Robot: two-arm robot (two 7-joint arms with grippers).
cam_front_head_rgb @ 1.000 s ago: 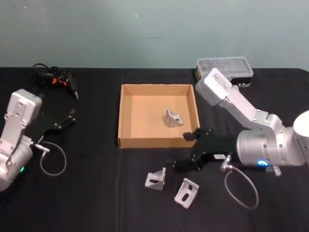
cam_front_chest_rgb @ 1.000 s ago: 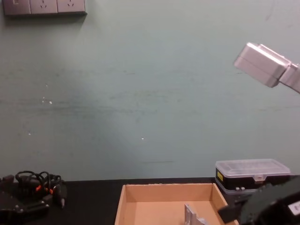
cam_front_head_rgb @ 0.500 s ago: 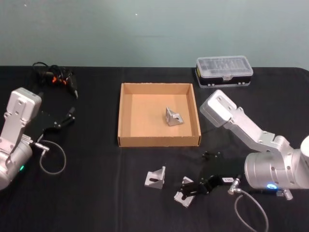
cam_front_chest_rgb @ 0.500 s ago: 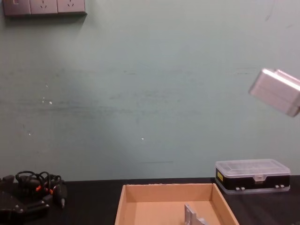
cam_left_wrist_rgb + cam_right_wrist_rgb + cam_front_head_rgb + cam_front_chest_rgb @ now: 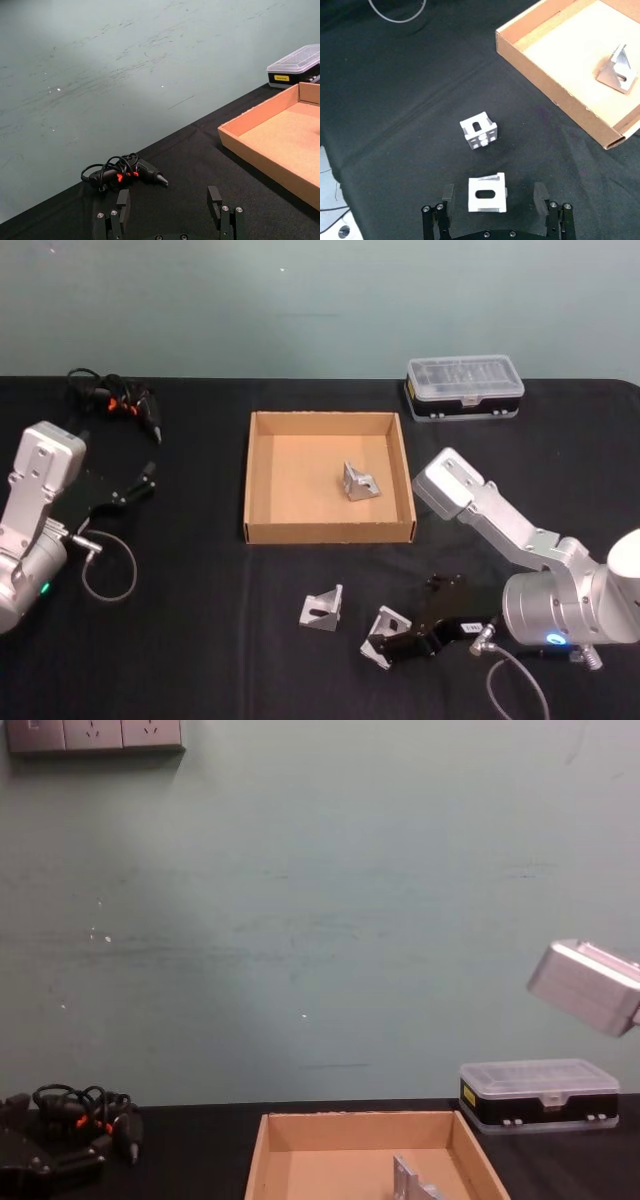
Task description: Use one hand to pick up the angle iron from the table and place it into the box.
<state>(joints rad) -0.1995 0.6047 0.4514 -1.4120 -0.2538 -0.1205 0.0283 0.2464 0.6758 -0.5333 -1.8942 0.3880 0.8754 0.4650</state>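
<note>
I should next put the angle iron (image 5: 470,195) into the cardboard box (image 5: 570,50), so I should pick it up with my right gripper, one finger on each face of its thin right-hand side.
Two angle irons lie on the black table (image 5: 200,640) in front of the box: one at left (image 5: 322,609) and one at right (image 5: 385,633). My right gripper (image 5: 405,622) is low at the right one, open. In the right wrist view that angle iron (image 5: 487,194) sits between the open gripper's (image 5: 494,194) fingers, untouched, with the other angle iron (image 5: 479,134) beyond. The tan cardboard box (image 5: 330,533) holds a third angle iron (image 5: 360,483). My left gripper (image 5: 135,487) rests open at the table's left, as the left wrist view of the gripper (image 5: 169,199) shows.
A clear-lidded black organiser case (image 5: 464,387) stands behind the box at the right. A tangle of black cable with a tool (image 5: 115,403) lies at the back left. A loop of grey cable (image 5: 110,570) hangs by the left arm.
My right arm has swung from the box's front right corner toward me and down, ending with its open fingers around the right angle iron. The left arm has stayed still.
</note>
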